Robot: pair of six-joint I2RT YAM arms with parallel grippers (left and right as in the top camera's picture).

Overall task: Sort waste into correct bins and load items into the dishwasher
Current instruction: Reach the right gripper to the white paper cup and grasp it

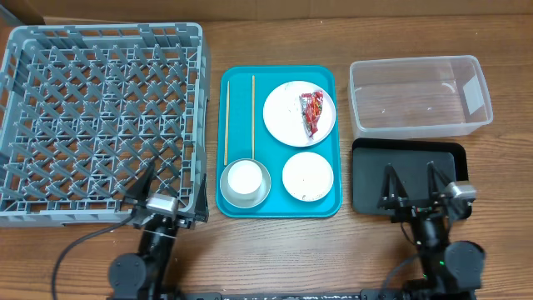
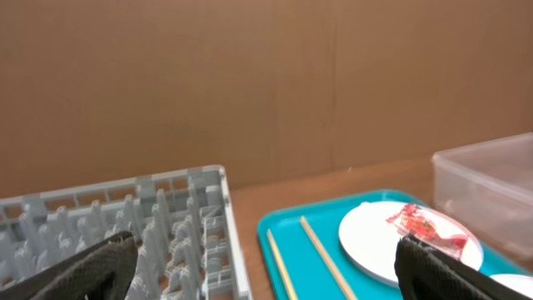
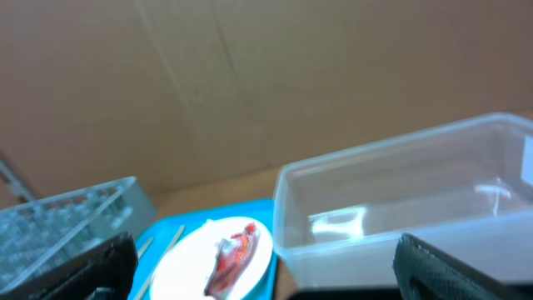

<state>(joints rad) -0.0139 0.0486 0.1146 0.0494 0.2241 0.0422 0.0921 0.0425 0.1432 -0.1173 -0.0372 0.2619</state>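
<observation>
I will next grab the cup on the tray by its rim [image 1: 266, 187] with my right gripper. The cup's body will stay free, so I can hand the cup to my left gripper.
A teal tray [image 1: 325, 79] in the middle holds a white plate [image 1: 287, 112] with a red wrapper [image 1: 311, 112] on it, a smaller white plate [image 1: 307, 176], a white paper cup [image 1: 245, 183] in a grey bowl and two wooden chopsticks [image 1: 226, 121]. The grey dishwasher rack [image 1: 100, 117] is on the left. A clear plastic bin [image 1: 419, 96] stands at the right, a black bin lid [image 1: 408, 158] in front of it. My left gripper [image 1: 171, 193] is open at the rack's near right corner. My right gripper [image 1: 410, 183] is open over the black lid. Both are empty.
A brown cardboard wall [image 2: 250, 83] closes the far side. The rack [image 2: 166, 225], tray [image 2: 291, 242] and wrapper [image 2: 429, 227] show in the left wrist view. The clear bin [image 3: 400, 208] and plate with wrapper [image 3: 233, 250] show in the right wrist view.
</observation>
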